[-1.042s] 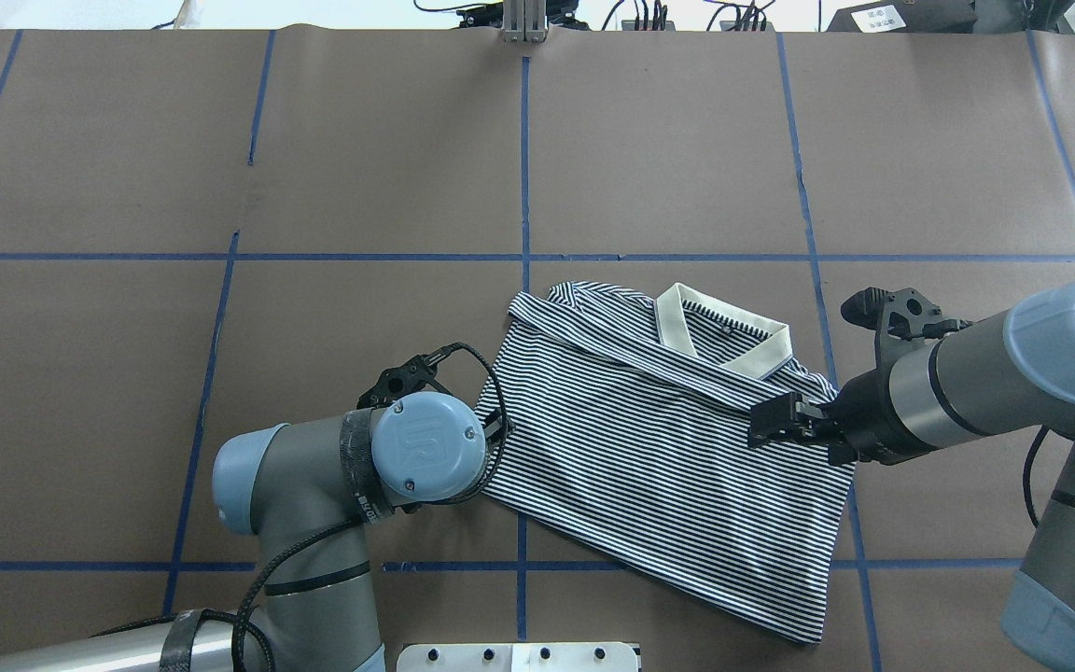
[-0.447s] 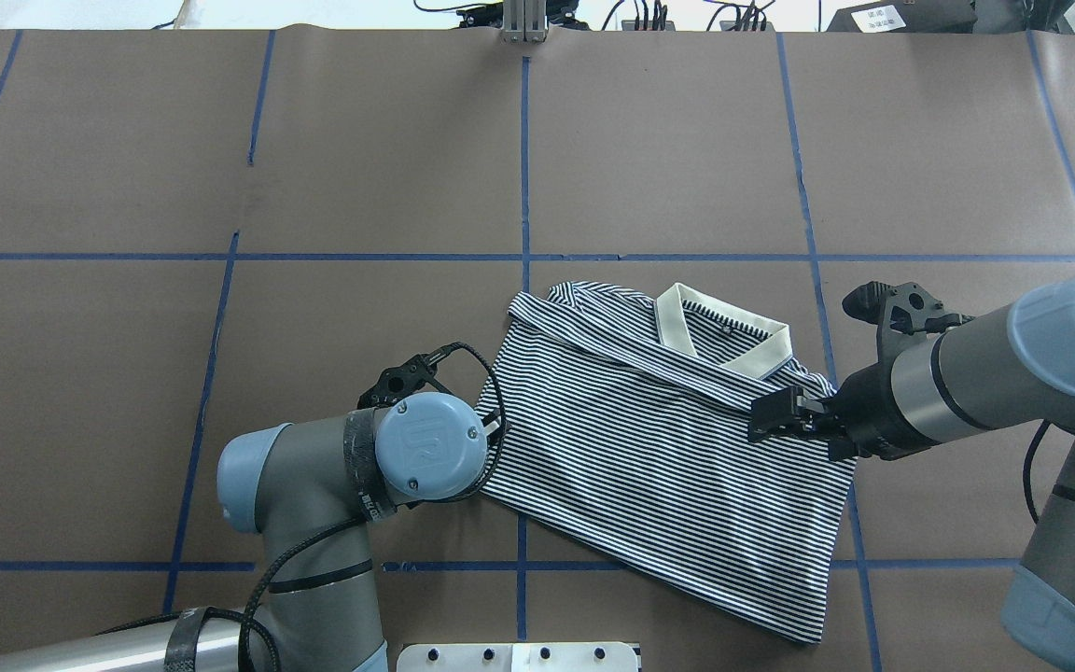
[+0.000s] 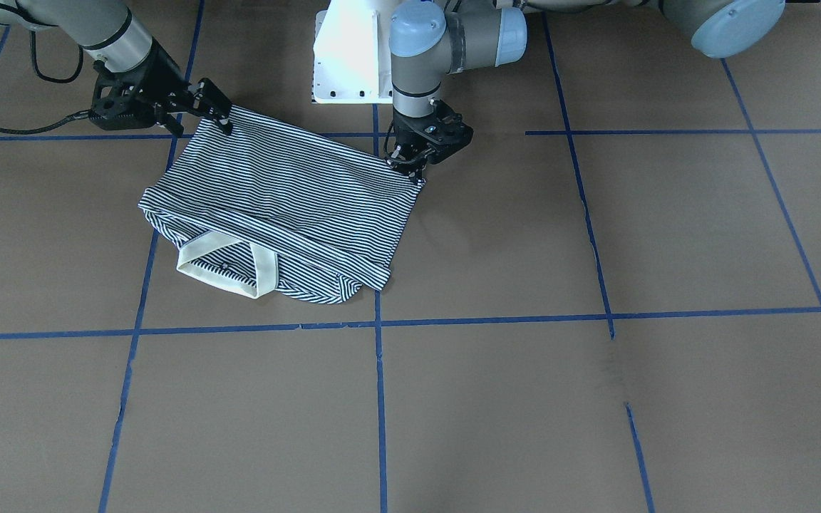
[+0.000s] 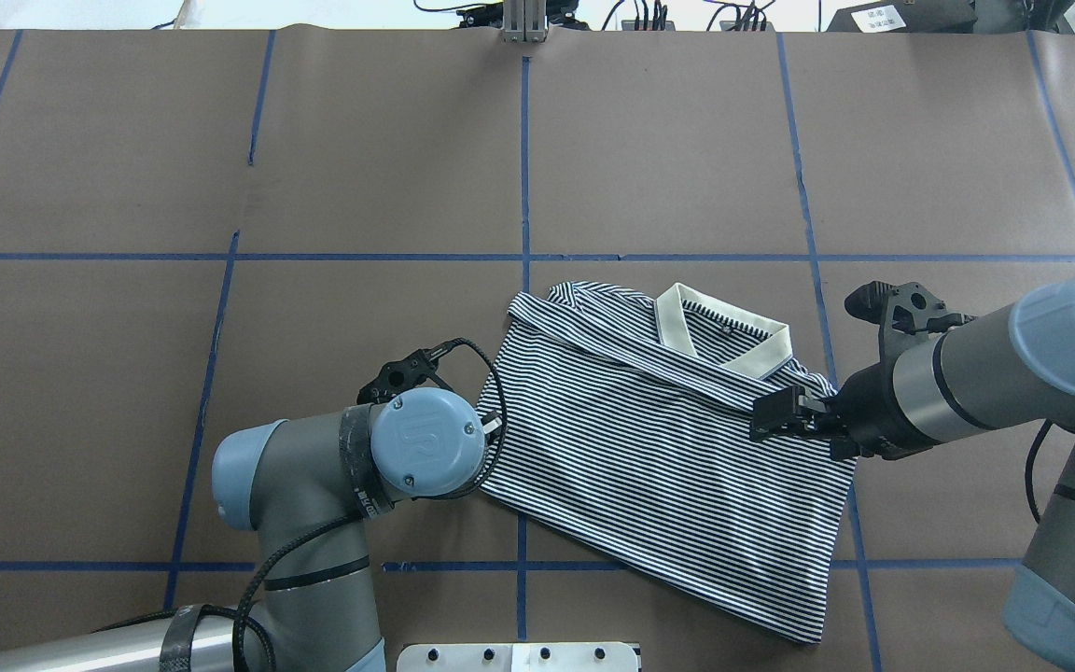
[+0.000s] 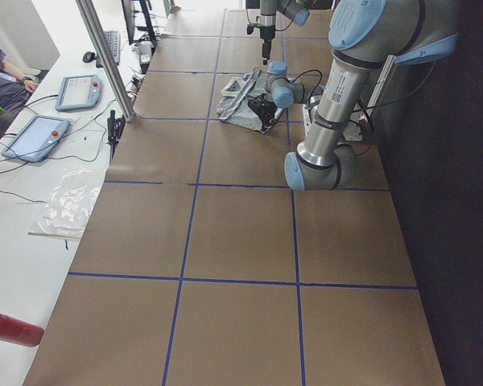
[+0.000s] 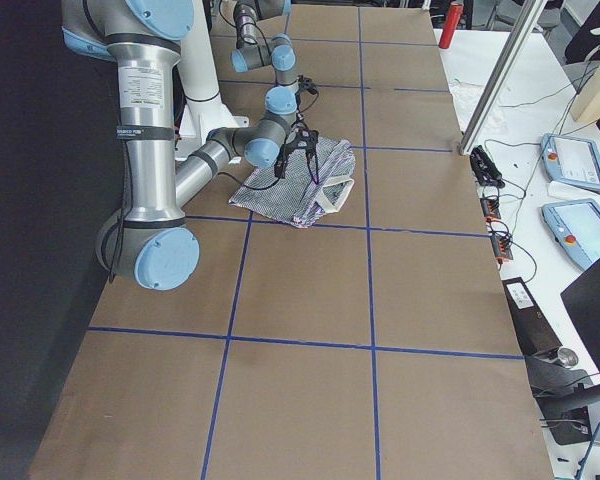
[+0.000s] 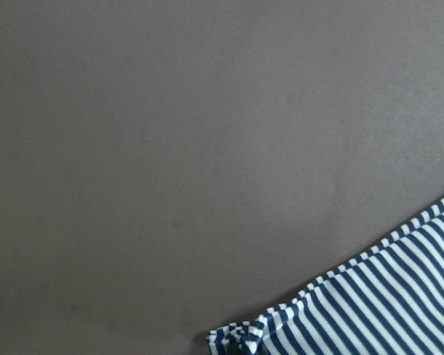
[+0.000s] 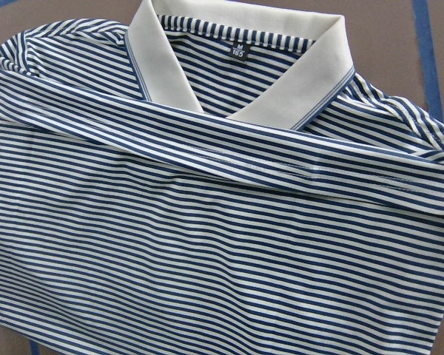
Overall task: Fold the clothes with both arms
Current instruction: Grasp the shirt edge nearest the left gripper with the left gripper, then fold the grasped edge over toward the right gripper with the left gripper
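Observation:
I already hold the striped shirt (image 3: 288, 205) by its bunched hem corner (image 3: 418, 180) with my left gripper, so next I should pull the shirt around for folding.
The striped polo shirt (image 4: 659, 439) lies folded on the brown table, its cream collar (image 4: 724, 341) on the far side. It also shows in the front view (image 3: 282, 206) and fills the right wrist view (image 8: 207, 222). My right gripper (image 4: 761, 418) hovers over the shirt's right edge, jaws apart; in the front view (image 3: 217, 107) it is at the shirt's near-robot corner. My left gripper (image 3: 409, 167) holds the shirt's left near corner, jaws closed on the cloth; overhead, its wrist hides it. The left wrist view shows only that bunched corner (image 7: 385, 310).
The white pedestal base (image 3: 350, 50) stands just behind the shirt's near edge. Blue tape lines (image 4: 523, 168) grid the brown table. A metal post (image 4: 523, 23) stands at the far edge. Tablets (image 5: 36, 137) and a red cylinder (image 5: 12, 330) lie on the side bench.
My left gripper closed on the shirt's corner. The left wrist shifted a few pixels back and forth and the right gripper edged slightly away from me. The shirt has not moved.

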Action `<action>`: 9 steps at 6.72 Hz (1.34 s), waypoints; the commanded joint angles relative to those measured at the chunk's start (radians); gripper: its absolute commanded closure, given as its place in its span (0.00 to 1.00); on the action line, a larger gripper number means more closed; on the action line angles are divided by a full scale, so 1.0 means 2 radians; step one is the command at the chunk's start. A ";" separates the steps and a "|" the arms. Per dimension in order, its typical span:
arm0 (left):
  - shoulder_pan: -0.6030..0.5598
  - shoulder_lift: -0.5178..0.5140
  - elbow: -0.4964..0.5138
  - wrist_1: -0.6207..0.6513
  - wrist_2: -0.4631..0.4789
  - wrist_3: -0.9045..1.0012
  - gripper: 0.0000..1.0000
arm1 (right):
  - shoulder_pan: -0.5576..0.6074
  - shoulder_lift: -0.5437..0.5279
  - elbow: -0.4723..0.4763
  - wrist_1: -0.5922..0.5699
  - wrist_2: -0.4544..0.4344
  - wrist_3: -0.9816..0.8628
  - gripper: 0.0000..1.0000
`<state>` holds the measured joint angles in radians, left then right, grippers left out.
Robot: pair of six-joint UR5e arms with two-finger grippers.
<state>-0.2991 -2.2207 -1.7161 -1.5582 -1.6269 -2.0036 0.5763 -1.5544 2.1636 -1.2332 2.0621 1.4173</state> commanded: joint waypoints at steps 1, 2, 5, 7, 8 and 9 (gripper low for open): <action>-0.033 0.000 0.000 0.001 0.001 0.002 1.00 | -0.001 0.000 -0.002 0.000 -0.003 0.001 0.00; -0.055 0.001 0.007 -0.002 0.002 0.005 1.00 | -0.001 0.001 -0.004 0.000 -0.003 0.002 0.00; -0.137 -0.007 0.110 -0.128 0.027 0.102 1.00 | 0.001 0.002 -0.007 0.000 -0.004 0.005 0.00; -0.185 -0.091 0.269 -0.254 0.026 0.156 1.00 | 0.003 0.006 -0.007 0.000 -0.004 0.005 0.00; -0.190 -0.126 0.330 -0.308 0.027 0.167 1.00 | 0.006 0.006 -0.008 0.000 -0.003 0.002 0.00; -0.193 -0.129 0.358 -0.358 0.036 0.189 1.00 | 0.008 0.024 -0.010 0.000 -0.003 0.002 0.00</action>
<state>-0.6727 -2.4415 -1.0975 -2.1549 -1.5694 -1.6708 0.5876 -1.5341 2.1468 -1.2333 2.0551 1.4223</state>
